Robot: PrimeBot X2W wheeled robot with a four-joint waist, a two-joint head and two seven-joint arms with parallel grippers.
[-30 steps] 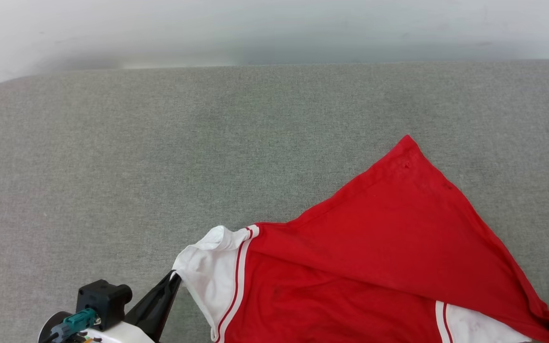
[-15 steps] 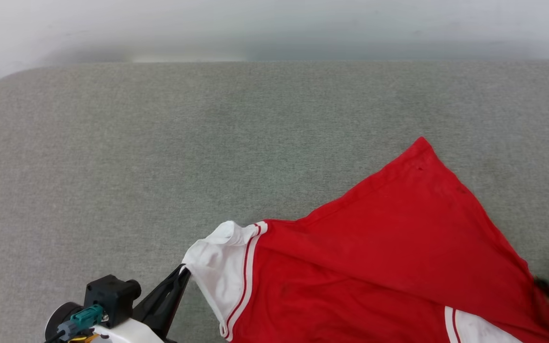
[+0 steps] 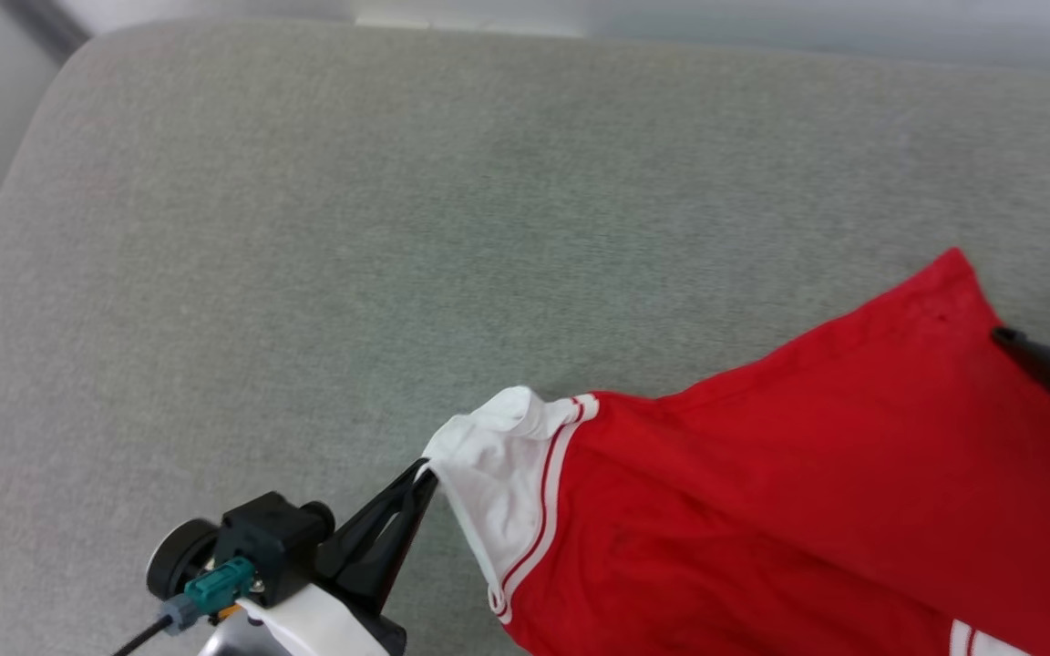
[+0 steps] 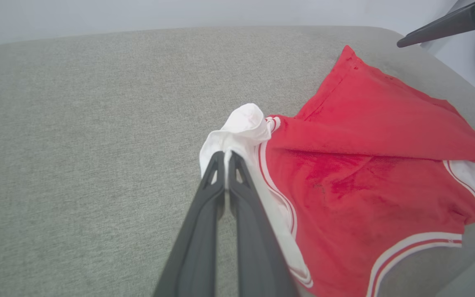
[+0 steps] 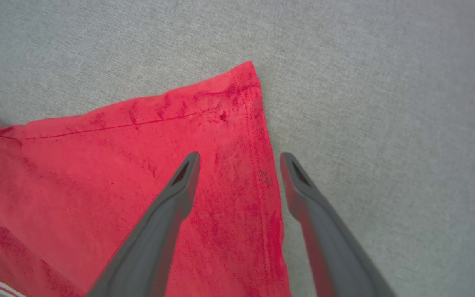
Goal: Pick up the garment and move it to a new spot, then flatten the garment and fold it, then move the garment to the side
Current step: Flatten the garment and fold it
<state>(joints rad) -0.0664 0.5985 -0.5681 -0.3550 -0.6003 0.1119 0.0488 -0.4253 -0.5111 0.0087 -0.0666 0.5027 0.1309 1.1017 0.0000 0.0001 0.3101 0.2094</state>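
I should next use my right gripper to grab the garment by its hem corner (image 3: 954,280), where edges meet, because the garment (image 3: 817,437) still lies folded over itself on the cushion and needs to be spread out.
The garment (image 3: 789,465) lies on the grey cushion, plain red side up, one white red-striped sleeve (image 3: 502,465) pointing left and its hem corner (image 3: 949,273) at the far right. My left gripper (image 3: 423,476) is shut on the tip of that sleeve (image 4: 239,132), its closed fingers (image 4: 225,159) pinching the white cloth. My right gripper (image 5: 239,156) hangs open just above the red hem corner (image 5: 241,88), one finger over the cloth and one beside its side edge. A dark fingertip (image 3: 1008,339) of it shows at the right edge of the head view.
The grey fabric surface (image 3: 352,228) stretches wide to the left and behind the garment. Its rounded edge (image 3: 5,191) runs down the far left, with pale floor beyond. The surface's far edge (image 3: 580,36) lies at the top.
The head camera has turned, shifting the whole picture right and up. My right gripper has come from the lower right edge up to the hem corner. The left gripper keeps its hold on the sleeve.
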